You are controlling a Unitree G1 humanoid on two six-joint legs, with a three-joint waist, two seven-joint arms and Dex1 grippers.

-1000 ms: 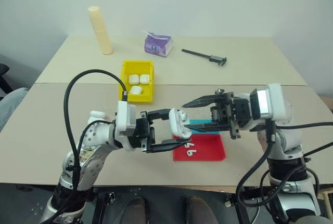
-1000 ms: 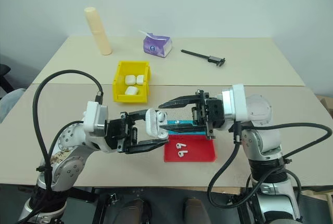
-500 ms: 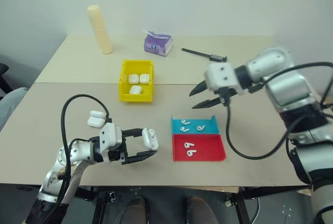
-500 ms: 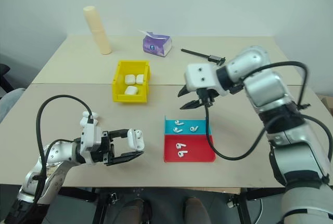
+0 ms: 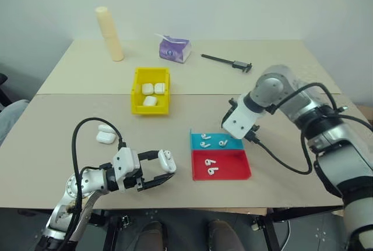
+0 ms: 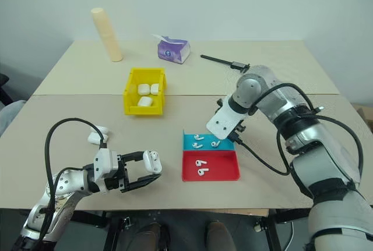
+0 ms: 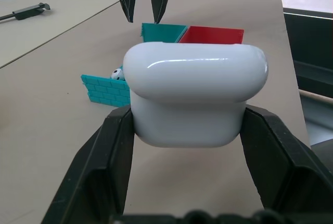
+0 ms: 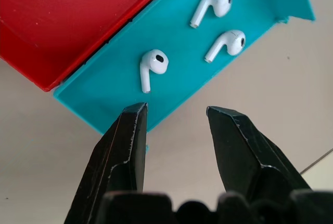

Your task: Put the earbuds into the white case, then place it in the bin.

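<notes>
My right gripper is still short of the nearest earbud (image 8: 152, 68) in the blue tray (image 8: 122, 96) with its fingers in the right wrist view, so it needs to move down about 4 cm toward the earbud before closing.
My left gripper (image 5: 158, 168) is shut on the white case (image 7: 195, 96), holding it just above the table's front left. Past the case stand the blue tray (image 5: 232, 144) and the red tray (image 5: 233, 169). Three earbuds (image 8: 153, 63) lie in the blue tray and two earbuds (image 5: 211, 166) in the red one. My right gripper (image 8: 177, 125) points down at the blue tray's edge, open, with nothing between its fingers. The yellow bin (image 5: 136, 96) stands further back on the left with three white cases in it.
Two more white cases (image 5: 106, 134) lie on the table behind my left arm. At the back stand a beige cylinder (image 5: 109, 32), a purple tissue pack (image 5: 175, 48) and a black caliper (image 5: 227, 62).
My left arm has sunk down and to the left, still holding the case. My right gripper left the case, swung out to the right and now points down over the blue tray.
</notes>
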